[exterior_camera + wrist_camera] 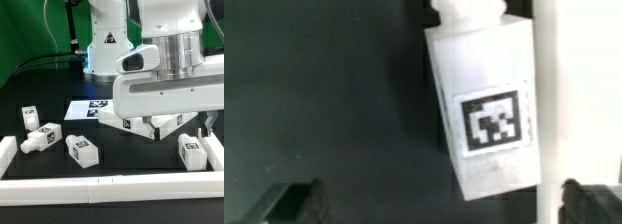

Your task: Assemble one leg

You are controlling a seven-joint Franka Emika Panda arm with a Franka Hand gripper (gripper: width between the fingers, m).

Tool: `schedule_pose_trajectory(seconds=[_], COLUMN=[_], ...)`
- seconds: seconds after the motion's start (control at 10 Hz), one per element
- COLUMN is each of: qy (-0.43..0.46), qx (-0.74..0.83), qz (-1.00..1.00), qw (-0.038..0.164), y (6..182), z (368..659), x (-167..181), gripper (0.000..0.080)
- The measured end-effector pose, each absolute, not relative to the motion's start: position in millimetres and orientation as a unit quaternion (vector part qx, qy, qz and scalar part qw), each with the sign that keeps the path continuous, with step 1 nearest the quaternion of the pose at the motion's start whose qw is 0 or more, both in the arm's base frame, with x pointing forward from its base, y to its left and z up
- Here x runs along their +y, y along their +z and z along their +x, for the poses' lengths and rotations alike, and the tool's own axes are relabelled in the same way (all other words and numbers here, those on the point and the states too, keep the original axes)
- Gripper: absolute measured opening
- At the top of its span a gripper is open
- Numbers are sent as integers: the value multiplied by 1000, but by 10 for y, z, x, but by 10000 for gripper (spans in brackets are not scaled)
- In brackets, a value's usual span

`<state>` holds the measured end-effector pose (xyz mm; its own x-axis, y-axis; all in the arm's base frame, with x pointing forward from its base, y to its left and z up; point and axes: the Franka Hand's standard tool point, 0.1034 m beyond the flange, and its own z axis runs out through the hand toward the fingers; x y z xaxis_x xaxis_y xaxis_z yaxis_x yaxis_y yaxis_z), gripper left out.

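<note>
My gripper's fingers are above and short of the tagged leg, so it is too early to close. My gripper should move down about 3 cm first, then close on the leg.
Several white legs with square tags lie on the black table. In the exterior view one leg (190, 150) lies at the right, close beside the right border rail (214, 152). My gripper (178, 126) hangs above this leg. In the wrist view the same leg (487, 110) lies flat along the white rail (555, 90), its narrow neck pointing away from the fingertips. The gripper (441, 204) is open and empty, and its dark fingertips (292, 202) show at both sides, apart from the leg. Three other legs (82, 150) (41, 137) (30, 118) lie at the exterior view's left.
The large white panel (113, 120) lies mid-table, partly hidden under my hand. The marker board (90, 107) lies to its left. White border rails run along the front (100, 187) and the left (8, 150). The robot base (105, 50) stands at the back.
</note>
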<state>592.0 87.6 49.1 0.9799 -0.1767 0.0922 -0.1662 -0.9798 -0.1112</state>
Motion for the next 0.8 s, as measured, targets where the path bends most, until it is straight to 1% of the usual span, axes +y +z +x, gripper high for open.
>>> schedule_pose_trajectory(seconds=[0.2, 0.6, 0.8], qy=[-51, -47, -52], qx=[87, 81, 73], qz=[-994, -994, -995], qw=[52, 52, 52], y=[479, 259, 258], z=[5911, 5814, 5825], x=[886, 1083, 1081], gripper=[649, 649, 649])
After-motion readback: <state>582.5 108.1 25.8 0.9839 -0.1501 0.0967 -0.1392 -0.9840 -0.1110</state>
